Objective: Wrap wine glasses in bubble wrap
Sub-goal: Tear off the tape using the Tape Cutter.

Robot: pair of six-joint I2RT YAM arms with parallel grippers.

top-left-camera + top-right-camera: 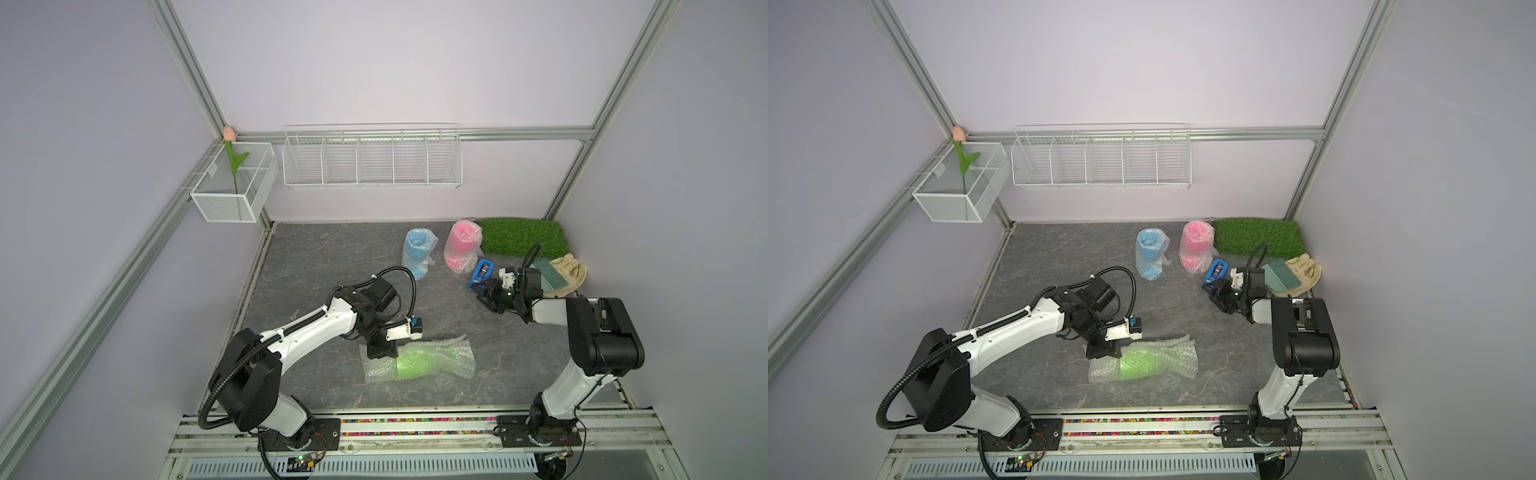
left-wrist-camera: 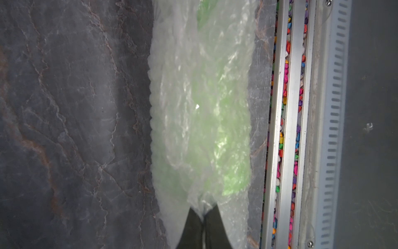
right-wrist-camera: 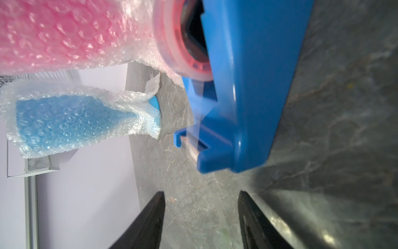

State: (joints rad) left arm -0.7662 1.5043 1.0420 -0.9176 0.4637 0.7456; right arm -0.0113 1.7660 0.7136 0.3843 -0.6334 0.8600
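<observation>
I should next grab only the tape's loose end at the blue tape dispenser's tip with my right gripper, so the piece of tape is free to seal the bubble wrap (image 1: 451, 353).
A lime green wine glass (image 1: 409, 360) (image 1: 1136, 362) lies on its side near the table's front, rolled in bubble wrap (image 1: 451, 353) (image 2: 193, 107). My left gripper (image 1: 384, 356) (image 1: 1105, 354) (image 2: 203, 212) is shut, pinching the bubble wrap at the roll's left end. The sky blue wine glass (image 1: 419, 253) (image 3: 64, 122) and the magenta pink one (image 1: 462, 245) (image 3: 64, 36) stand wrapped at the back. My right gripper (image 1: 482, 293) (image 1: 1217, 293) (image 3: 201, 198) is open and empty, just short of a blue tape dispenser (image 1: 482, 272) (image 3: 247, 86).
A green grass mat (image 1: 521, 237) lies at the back right, with a teal brush (image 1: 548, 272) and cream gloves (image 1: 571, 270) beside it. A wire rack (image 1: 372, 158) and a mesh box (image 1: 235, 195) hang on the walls. A pebble-filled rail (image 2: 284, 107) runs along the front edge.
</observation>
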